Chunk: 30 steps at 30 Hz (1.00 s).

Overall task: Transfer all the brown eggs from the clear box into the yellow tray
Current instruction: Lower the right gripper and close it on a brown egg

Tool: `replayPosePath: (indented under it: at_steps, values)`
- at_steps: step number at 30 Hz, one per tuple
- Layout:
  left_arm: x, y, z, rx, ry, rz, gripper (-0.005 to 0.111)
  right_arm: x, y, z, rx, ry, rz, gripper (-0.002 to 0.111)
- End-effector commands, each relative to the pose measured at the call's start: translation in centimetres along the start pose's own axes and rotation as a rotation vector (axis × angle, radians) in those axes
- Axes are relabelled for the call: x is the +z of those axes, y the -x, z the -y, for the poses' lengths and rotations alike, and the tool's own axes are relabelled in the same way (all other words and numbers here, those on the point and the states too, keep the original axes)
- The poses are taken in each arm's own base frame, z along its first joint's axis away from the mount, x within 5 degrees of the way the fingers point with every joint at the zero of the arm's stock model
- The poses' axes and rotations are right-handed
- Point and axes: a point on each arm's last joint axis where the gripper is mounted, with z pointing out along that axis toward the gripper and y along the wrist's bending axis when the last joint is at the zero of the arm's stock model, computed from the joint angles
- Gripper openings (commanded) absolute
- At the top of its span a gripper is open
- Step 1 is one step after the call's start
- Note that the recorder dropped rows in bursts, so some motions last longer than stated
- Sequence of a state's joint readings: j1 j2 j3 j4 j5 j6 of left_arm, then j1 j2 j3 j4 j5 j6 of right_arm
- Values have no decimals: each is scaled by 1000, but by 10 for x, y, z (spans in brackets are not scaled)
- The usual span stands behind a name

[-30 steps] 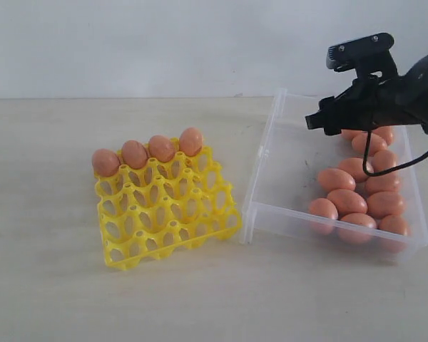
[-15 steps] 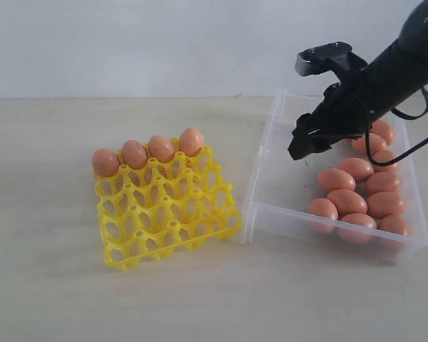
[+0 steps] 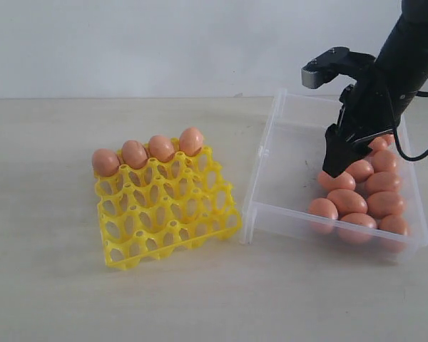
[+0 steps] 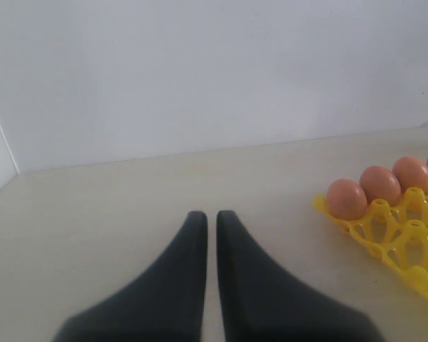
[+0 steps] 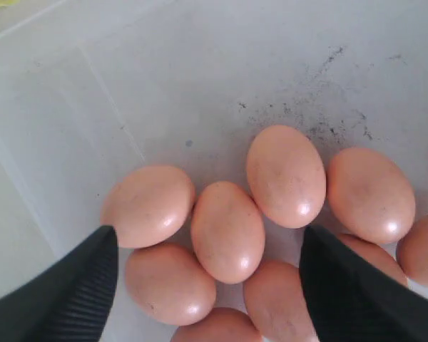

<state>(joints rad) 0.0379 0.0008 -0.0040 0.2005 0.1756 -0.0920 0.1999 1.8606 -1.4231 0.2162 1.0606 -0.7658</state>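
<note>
The robot's right gripper has to fill a cup of the yellow tray, so it next needs to grab the brown egg by its rounded sides.
Several brown eggs (image 3: 346, 201) lie bunched at the right side of the clear box (image 3: 271, 135). A row of several more eggs (image 3: 161, 148) fills the back cups of the yellow tray (image 3: 164, 214). My right gripper (image 3: 333, 167) points down into the box, just above the egg pile. In the right wrist view it (image 5: 208, 231) is open, its fingers (image 5: 85, 285) above the eggs, with several eggs (image 5: 227, 231) showing between them. My left gripper (image 4: 211, 215) is shut and empty over the bare table, with the tray's corner (image 4: 406, 242) and its eggs (image 4: 346, 198) off to one side.
The box's left half (image 3: 285, 178) holds no eggs and has dark smudges on its floor (image 5: 321, 107). A pale wall (image 3: 164, 43) stands behind the beige table (image 3: 57, 285). The tray's front rows of cups (image 3: 157, 235) hold nothing.
My right arm has swung from above the box's back edge and tipped downward, bringing the open gripper low over the eggs in the box. Eggs and tray have not moved.
</note>
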Motion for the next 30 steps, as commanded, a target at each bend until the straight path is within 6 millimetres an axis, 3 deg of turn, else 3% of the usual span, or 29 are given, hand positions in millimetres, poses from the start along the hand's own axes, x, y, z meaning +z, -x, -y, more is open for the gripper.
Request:
replayPosePath:
  at_steps: [1,11,25,30]
  values:
    - [0,-1,0,-5,-6,0,4,4,0,2,-17,6,-7,63]
    - [0,-1,0,-5,-6,0,4,39,-4,9,-43,55,-90,63]
    - [0,-1,0,-5,-6,0,4,40,2,23,-268,-94,-41,63]
    - [0,-1,0,-5,-6,0,4,52,2,26,-265,-80,-53,63]
